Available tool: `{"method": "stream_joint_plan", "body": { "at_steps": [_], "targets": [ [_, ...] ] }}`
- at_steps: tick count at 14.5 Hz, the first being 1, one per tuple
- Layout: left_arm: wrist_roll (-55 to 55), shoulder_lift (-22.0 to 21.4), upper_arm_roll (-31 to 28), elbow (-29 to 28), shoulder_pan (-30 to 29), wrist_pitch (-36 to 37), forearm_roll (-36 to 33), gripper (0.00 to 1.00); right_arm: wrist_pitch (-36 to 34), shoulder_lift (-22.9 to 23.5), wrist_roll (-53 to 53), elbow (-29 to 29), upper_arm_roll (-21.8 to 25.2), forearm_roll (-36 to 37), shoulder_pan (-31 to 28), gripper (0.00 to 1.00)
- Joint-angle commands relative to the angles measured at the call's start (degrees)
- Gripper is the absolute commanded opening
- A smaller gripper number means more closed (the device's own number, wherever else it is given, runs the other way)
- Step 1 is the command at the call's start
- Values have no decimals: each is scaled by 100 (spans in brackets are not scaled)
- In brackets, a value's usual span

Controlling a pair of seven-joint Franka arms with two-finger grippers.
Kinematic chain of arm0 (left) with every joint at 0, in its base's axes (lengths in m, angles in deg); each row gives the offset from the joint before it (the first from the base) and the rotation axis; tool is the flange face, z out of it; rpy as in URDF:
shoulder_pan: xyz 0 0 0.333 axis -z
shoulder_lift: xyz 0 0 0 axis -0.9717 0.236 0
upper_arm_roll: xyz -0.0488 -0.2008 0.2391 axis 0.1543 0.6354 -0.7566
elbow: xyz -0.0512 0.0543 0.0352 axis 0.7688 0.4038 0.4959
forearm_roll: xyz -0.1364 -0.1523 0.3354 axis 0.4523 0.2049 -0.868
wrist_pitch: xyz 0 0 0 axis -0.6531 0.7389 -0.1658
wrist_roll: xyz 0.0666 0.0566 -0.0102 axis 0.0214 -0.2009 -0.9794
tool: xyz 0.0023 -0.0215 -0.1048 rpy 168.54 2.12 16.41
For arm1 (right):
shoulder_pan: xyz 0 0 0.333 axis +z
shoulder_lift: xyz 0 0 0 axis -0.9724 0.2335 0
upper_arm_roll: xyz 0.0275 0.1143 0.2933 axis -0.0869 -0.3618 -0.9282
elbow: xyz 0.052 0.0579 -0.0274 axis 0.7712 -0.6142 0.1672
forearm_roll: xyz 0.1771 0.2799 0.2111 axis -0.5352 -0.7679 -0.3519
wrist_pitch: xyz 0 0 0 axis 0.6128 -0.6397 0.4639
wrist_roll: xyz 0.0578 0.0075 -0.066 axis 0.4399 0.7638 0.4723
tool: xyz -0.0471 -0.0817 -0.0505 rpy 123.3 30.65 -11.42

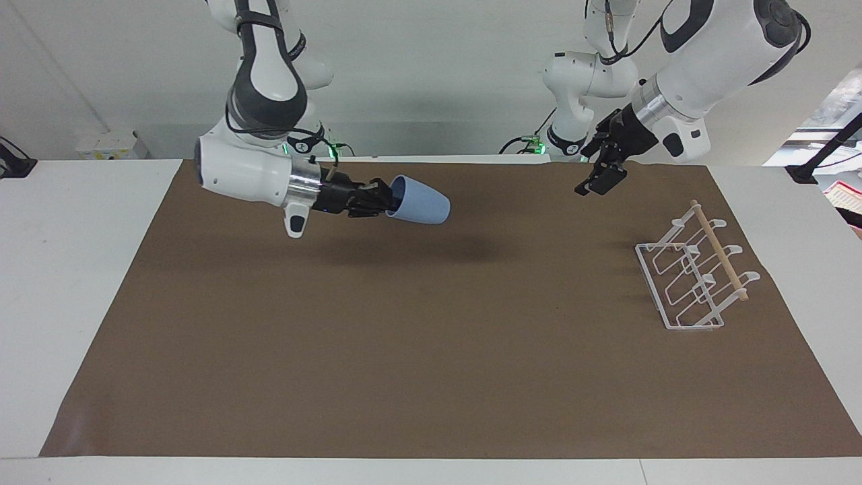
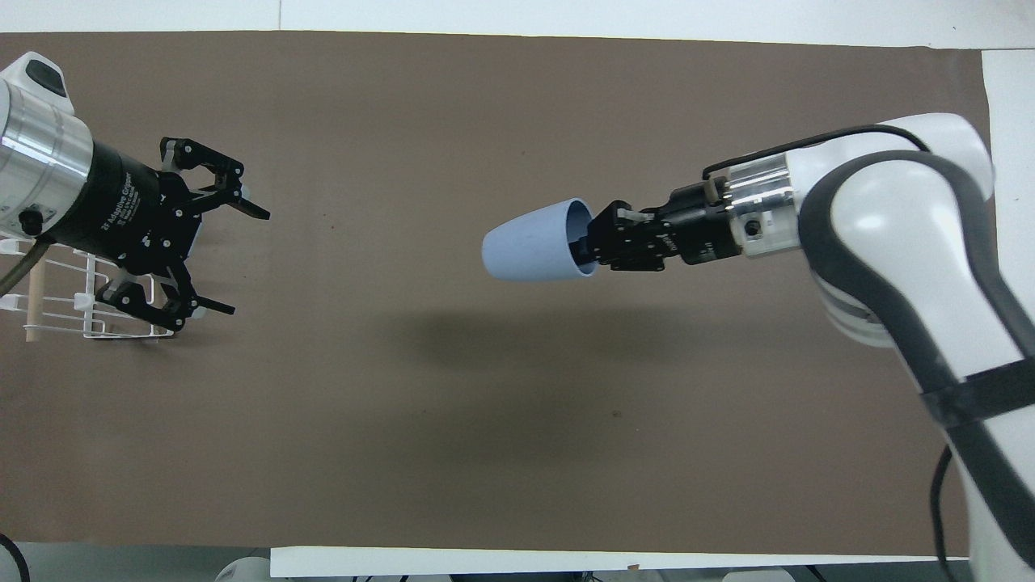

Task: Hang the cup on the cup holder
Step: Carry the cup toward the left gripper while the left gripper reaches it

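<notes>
My right gripper already covers the cup's rim, so my left gripper should next grab the light-blue cup around its sides near the cup's free base.
The light-blue cup hangs in the air on its side, over the brown mat, base pointing toward the left arm's end of the table. My right gripper is shut on the cup's rim, one finger inside the mouth. The white wire cup holder, with its wooden dowel, stands on the mat at the left arm's end. My left gripper is open and empty, raised over the mat beside the holder and pointing toward the cup.
A brown mat covers most of the white table. In the overhead view the left arm's wrist covers part of the holder. Nothing else lies on the mat.
</notes>
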Motion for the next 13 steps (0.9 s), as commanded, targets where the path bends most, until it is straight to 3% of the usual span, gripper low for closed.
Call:
{"method": "stream_joint_plan", "body": {
  "at_steps": [1, 4, 13],
  "targets": [
    [-1052, 59, -63, 168, 326, -160, 304, 100, 838, -85, -375, -283, 26, -219, 645, 1],
    [-1802, -72, -54, -427, 705, -1380, 313, 99, 1378, -102, -429, -328, 26, -842, 1094, 0],
    [-1365, 139, -2, -1184, 899, -1875, 699, 100, 1475, -94, -438, -310, 26, -914, 1333, 1]
  ]
}}
